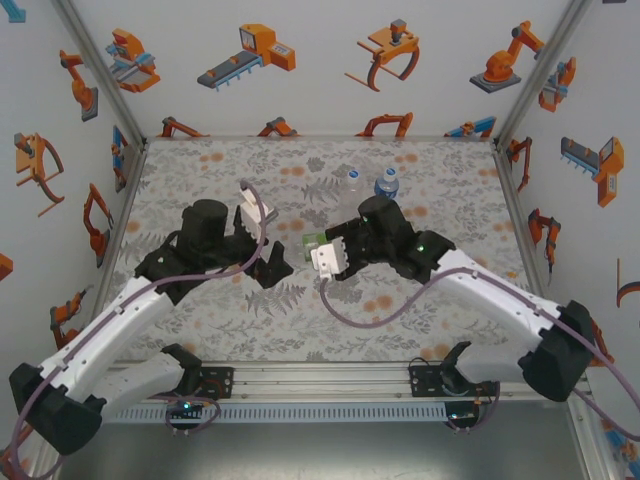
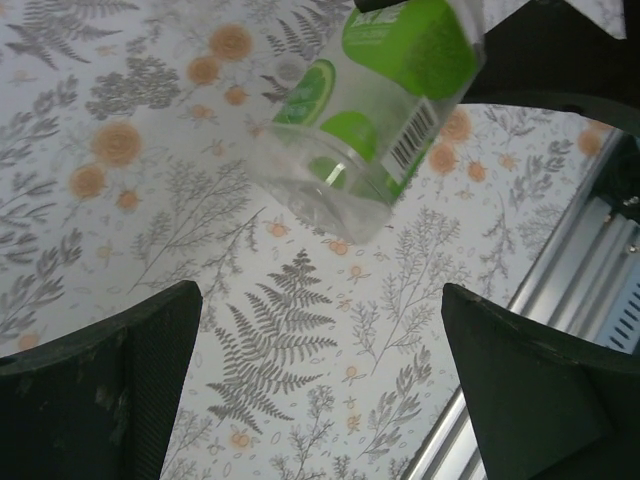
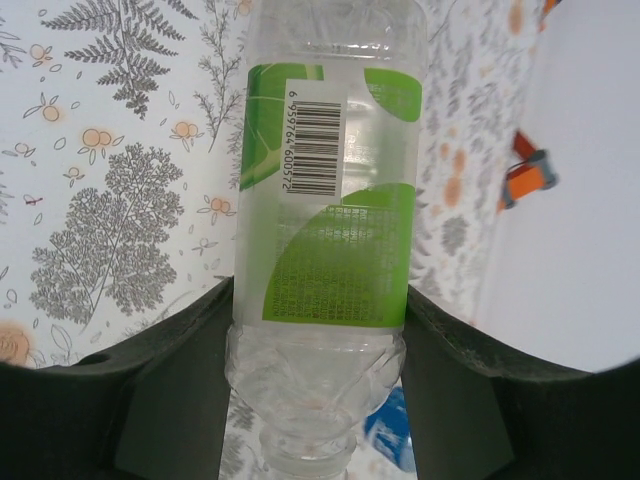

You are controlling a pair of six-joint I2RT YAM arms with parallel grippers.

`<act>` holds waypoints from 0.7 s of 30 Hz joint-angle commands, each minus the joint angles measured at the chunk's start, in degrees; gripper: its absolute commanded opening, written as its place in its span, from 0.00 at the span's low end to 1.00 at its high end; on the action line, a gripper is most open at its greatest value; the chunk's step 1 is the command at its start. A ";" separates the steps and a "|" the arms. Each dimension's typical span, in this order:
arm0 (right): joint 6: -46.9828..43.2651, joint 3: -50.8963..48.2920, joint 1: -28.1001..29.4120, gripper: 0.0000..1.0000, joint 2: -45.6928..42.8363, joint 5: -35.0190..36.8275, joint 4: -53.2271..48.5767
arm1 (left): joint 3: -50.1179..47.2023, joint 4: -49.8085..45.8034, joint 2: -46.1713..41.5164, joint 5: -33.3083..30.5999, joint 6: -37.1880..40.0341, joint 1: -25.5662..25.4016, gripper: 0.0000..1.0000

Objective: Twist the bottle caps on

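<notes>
My left gripper will next grab the green-labelled bottle (image 1: 314,240) by its label toward the bottle's bottom, leaving its neck free for screwing a cap.
My right gripper (image 3: 318,300) is shut on the green-labelled bottle (image 3: 325,200), its fingers pressing both sides near the shoulder. The bottle's neck (image 3: 305,450) points toward the wrist and bears no cap. In the top view this bottle (image 1: 314,240) hangs above mid-table in the right gripper (image 1: 322,247). My left gripper (image 1: 272,262) stands open just left of it. In the left wrist view the bottle (image 2: 370,110) floats tilted beyond the empty left gripper (image 2: 320,300). A small pale round shape (image 2: 288,68) lies on the table; I cannot tell whether it is one of the bottle caps.
An unlabelled bottle (image 1: 352,183) and a blue-labelled bottle (image 1: 387,184) stand upright at the back of the floral table (image 1: 220,190). The metal rail (image 1: 320,380) runs along the near edge. Patterned walls enclose three sides.
</notes>
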 commanded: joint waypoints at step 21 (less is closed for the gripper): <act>-10.62 5.51 16.25 0.42 -9.19 16.37 -5.76 | 11.68 1.41 16.12 32.13 2.17 -2.75 0.91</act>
